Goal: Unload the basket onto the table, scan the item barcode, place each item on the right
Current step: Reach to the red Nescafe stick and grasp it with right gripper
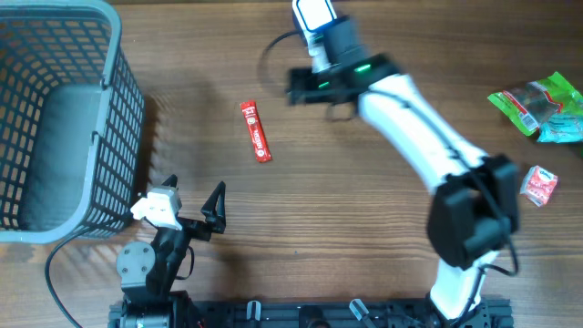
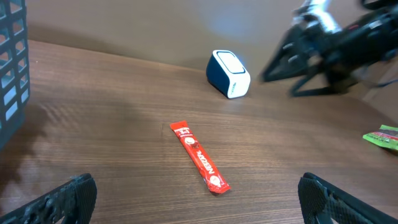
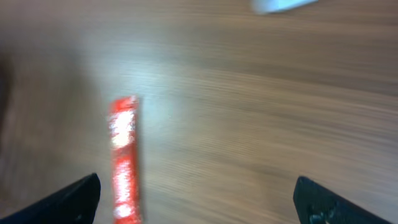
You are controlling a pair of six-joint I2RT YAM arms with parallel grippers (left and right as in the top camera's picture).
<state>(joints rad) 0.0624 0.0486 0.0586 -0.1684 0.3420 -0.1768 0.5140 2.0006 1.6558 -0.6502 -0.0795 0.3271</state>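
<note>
My right gripper will next grab the slim red sachet across its narrow width near the middle. One end of the sachet stays uncovered so it can be scanned.
The item, a slim red sachet, lies flat on the wooden table, left of centre. A white and blue scanner stands at the far edge. My right gripper hovers open between sachet and scanner, holding nothing. In the right wrist view the blurred sachet lies just inside the left finger of the right gripper. My left gripper rests open near the front edge. In the left wrist view the left gripper is empty, with the sachet ahead and the scanner beyond it.
A grey mesh basket fills the left side. Green snack packets and a small red and white packet lie at the right edge. The right arm stretches diagonally from the front right.
</note>
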